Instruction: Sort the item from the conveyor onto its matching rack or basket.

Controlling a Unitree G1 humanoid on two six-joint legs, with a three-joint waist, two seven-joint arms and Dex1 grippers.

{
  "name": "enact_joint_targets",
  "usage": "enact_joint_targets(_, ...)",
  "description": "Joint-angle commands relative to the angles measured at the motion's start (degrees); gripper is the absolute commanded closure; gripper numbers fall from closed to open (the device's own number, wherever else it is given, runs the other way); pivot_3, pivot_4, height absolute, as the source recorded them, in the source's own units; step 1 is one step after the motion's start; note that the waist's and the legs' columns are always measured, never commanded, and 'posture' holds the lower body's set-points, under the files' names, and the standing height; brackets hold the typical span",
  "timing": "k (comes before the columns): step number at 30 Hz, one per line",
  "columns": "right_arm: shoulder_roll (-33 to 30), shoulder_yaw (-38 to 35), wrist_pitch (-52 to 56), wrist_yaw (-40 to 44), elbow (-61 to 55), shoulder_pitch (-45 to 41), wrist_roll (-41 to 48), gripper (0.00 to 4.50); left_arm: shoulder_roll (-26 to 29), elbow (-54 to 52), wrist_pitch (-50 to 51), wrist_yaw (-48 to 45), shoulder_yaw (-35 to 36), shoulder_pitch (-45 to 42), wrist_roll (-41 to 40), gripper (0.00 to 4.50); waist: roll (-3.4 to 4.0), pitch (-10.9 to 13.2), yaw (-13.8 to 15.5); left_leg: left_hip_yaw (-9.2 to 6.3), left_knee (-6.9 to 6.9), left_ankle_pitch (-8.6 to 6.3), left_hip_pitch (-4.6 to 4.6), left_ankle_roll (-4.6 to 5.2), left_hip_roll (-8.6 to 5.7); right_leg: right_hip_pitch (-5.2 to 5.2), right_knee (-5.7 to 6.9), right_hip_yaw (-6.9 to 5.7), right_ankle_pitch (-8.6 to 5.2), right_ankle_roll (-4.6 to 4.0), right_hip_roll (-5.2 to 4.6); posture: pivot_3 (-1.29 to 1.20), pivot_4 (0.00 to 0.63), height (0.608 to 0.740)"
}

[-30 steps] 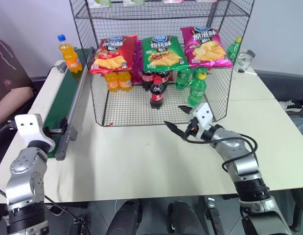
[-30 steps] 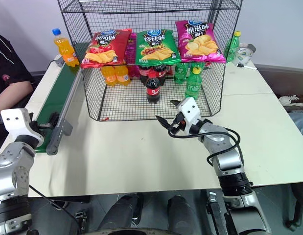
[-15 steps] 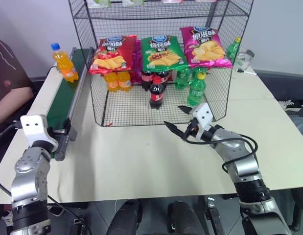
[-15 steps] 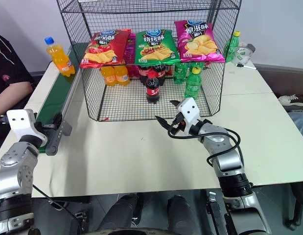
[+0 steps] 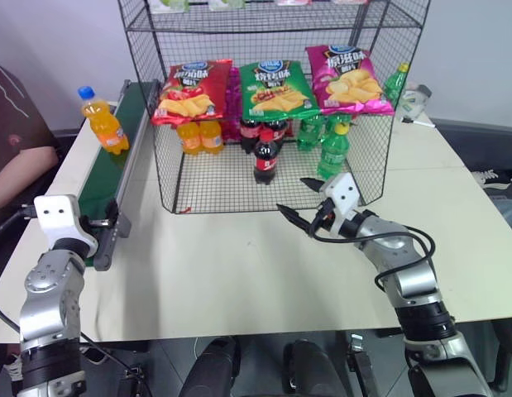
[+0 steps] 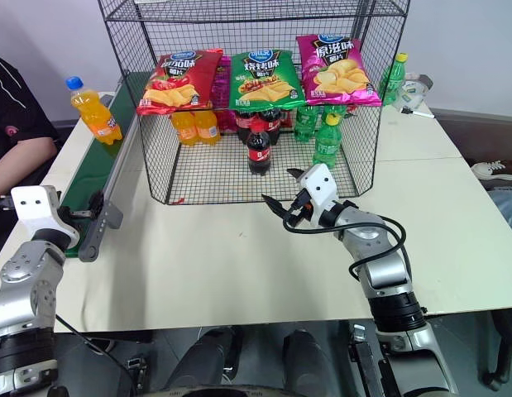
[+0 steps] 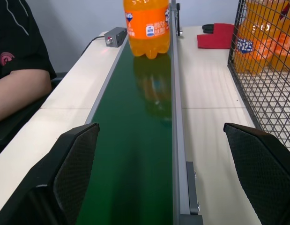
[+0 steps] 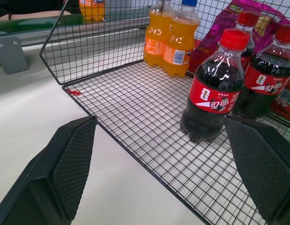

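Observation:
My fingers stop short, and there is green belt (image 7: 135, 126) between them. My left gripper needs to move up about 4 cm before it closes on the orange soda bottle (image 7: 148, 28).
The item, an orange soda bottle (image 5: 102, 124) with a blue cap, stands upright on the conveyor (image 5: 100, 188), partway along its dark green belt. Seen in the left wrist view, the bottle (image 7: 147, 26) is well ahead of my left gripper (image 7: 159, 129), which is open at the belt's near end with nothing between its fingers. The black wire rack (image 5: 169, 178) stands mid-table to the right of the belt. My right gripper (image 5: 293, 195) is open and empty just in front of the rack's open front edge.
In the rack stand orange bottles (image 8: 172, 40), cola bottles (image 5: 265, 159) and green bottles (image 5: 332, 151), with red, green and pink crisp bags (image 5: 275, 87) above. A person's arm (image 5: 20, 169) rests left of the conveyor. A green bottle (image 5: 395, 81) stands behind the rack's right side.
The orange bottle has travelled along the belt towards my left gripper. My left arm has shifted slightly to the right; my right arm has not moved.

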Motion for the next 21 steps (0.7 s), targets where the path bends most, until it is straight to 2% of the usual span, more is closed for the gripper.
enact_joint_targets(1, 0.36, -0.07, -0.38, -0.03, -2.57, -0.69, 0.42, 0.0, 0.74, -0.25, -0.96, 0.21, 1.34, -0.94, -0.32, 0.05, 0.0, 0.0, 0.0, 0.0, 0.0, 0.0, 0.0, 0.0, 0.0, 0.0, 0.0, 0.0, 0.0, 0.0, 0.0, 0.0, 0.15, 0.74)
enact_joint_targets(21, 0.75, 0.14, -0.7, -0.01, -2.0, -1.03, 0.15, 0.0, 1.91, 1.56, -6.35, 1.01, 4.92, -4.41, -1.15, 0.05, 0.0, 0.0, -0.01, 0.0, 0.0, 0.0, 0.0, 0.0, 0.0, 0.0, 0.01, -0.02, 0.0, 0.0, 0.0, 0.0, 0.15, 0.74)
